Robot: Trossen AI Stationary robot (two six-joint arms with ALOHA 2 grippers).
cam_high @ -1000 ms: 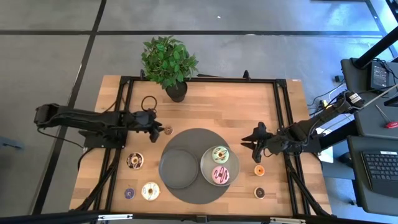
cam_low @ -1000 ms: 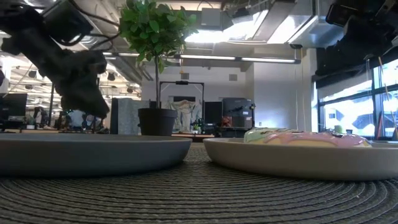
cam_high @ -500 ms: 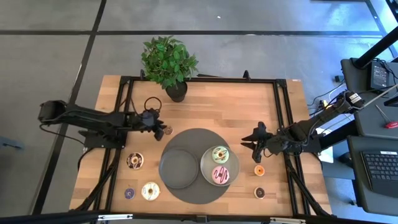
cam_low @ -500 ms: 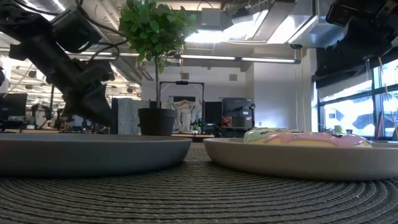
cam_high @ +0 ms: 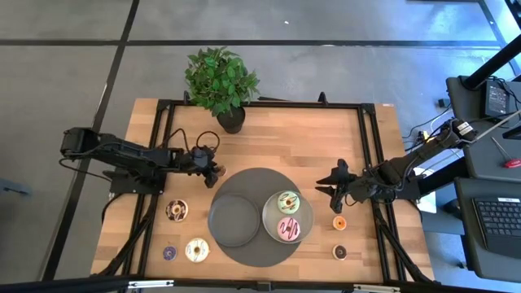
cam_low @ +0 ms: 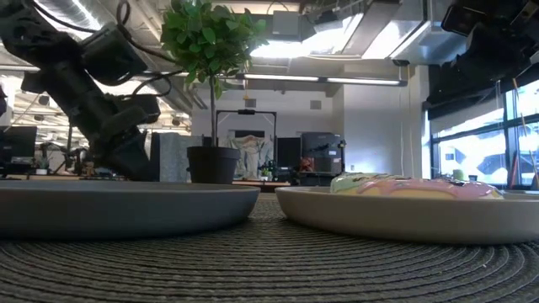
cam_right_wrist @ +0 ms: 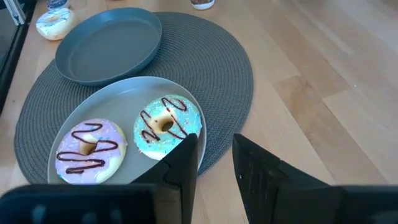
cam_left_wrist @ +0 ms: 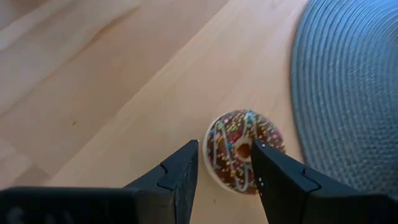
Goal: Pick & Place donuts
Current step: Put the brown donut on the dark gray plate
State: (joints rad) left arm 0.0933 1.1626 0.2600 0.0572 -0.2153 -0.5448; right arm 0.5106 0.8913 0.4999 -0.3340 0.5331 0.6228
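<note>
My left gripper should next grab the mini brown donut by one side of its ring, so that I can put it on the empty darker plate.
A mini brown sprinkled donut lies flat on the wood, just off the round mat's far left edge. My left gripper is open and low over it. In the left wrist view, one fingertip stands over the donut by its hole and the other fingertip stands outside its rim. My right gripper is open and empty, right of the mat. The green donut and the pink donut lie on the light grey plate. My left gripper comes at the mini brown donut slanting down from the table's left, with one side of the ring between its open fingers. I cannot tell whether either finger touches it. The donut lies flat on the table.
An empty darker plate sits on the mat. The chocolate donut, cream donut and purple mini lie near left. The orange mini and dark brown mini lie near right. A potted plant stands at the far edge.
My left gripper has moved toward the table's right and down, closing in on the mini brown donut. The donut has stayed where it was.
</note>
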